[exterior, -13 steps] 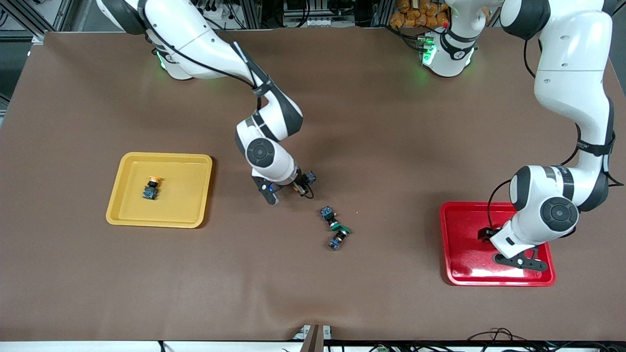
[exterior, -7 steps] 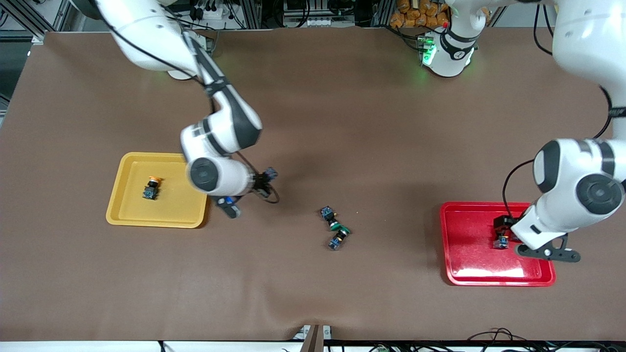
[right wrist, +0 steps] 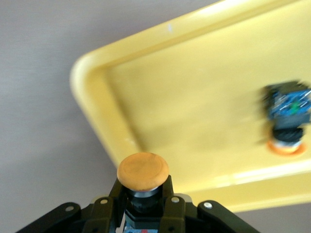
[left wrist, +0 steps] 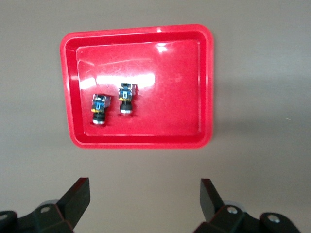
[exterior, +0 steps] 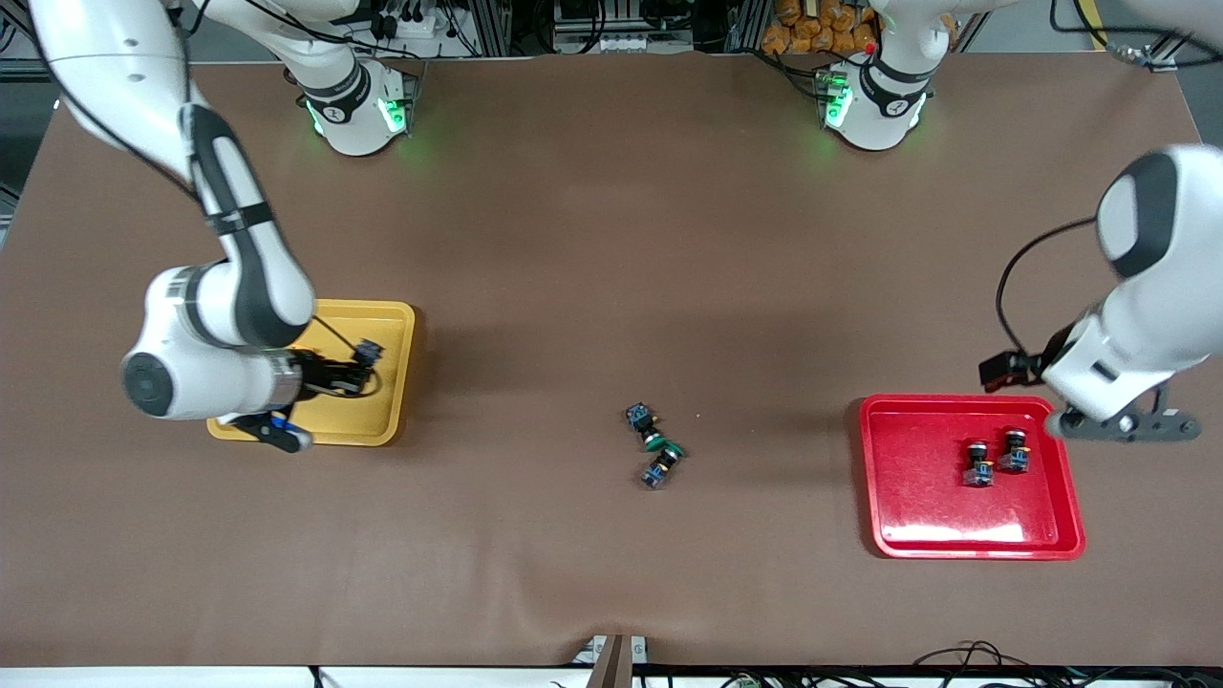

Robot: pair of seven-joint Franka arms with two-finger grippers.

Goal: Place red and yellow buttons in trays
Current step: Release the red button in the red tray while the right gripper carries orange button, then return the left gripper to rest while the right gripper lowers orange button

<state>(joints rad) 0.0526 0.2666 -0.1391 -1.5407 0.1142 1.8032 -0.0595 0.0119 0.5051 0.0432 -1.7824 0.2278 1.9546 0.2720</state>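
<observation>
The orange-yellow button [right wrist: 143, 171] is already over the inside of the yellow tray [right wrist: 257, 191] but still held high above its bottom, so my right gripper needs to lower the button before letting it go.
My right gripper [exterior: 273, 428] is shut on an orange-yellow button [right wrist: 143, 172] and holds it over the right side of the yellow tray [exterior: 387, 382]. In the right wrist view the gripper [right wrist: 143, 200] grips the button's black body, cap outward. A second orange-yellow button [right wrist: 286, 121] lies in the yellow tray [right wrist: 194, 107]; my right arm hides it in the front view. The red tray [exterior: 917, 497] holds two buttons [exterior: 977, 465] [exterior: 1013, 452], side by side. My left gripper [exterior: 1123, 422] is open and empty, above the red tray's rim. The left wrist view shows the left gripper [left wrist: 144, 194], the red tray [left wrist: 170, 87] and both buttons [left wrist: 99, 109] [left wrist: 126, 98].
Two green-capped buttons [exterior: 642, 420] [exterior: 661, 463] lie together on the brown table mat [exterior: 611, 239] midway between the trays. Both arm bases stand along the table's edge farthest from the front camera.
My right gripper carried the orange-yellow button from the table's middle to over the yellow tray. My left gripper let go of a button in the red tray and rose clear of it.
</observation>
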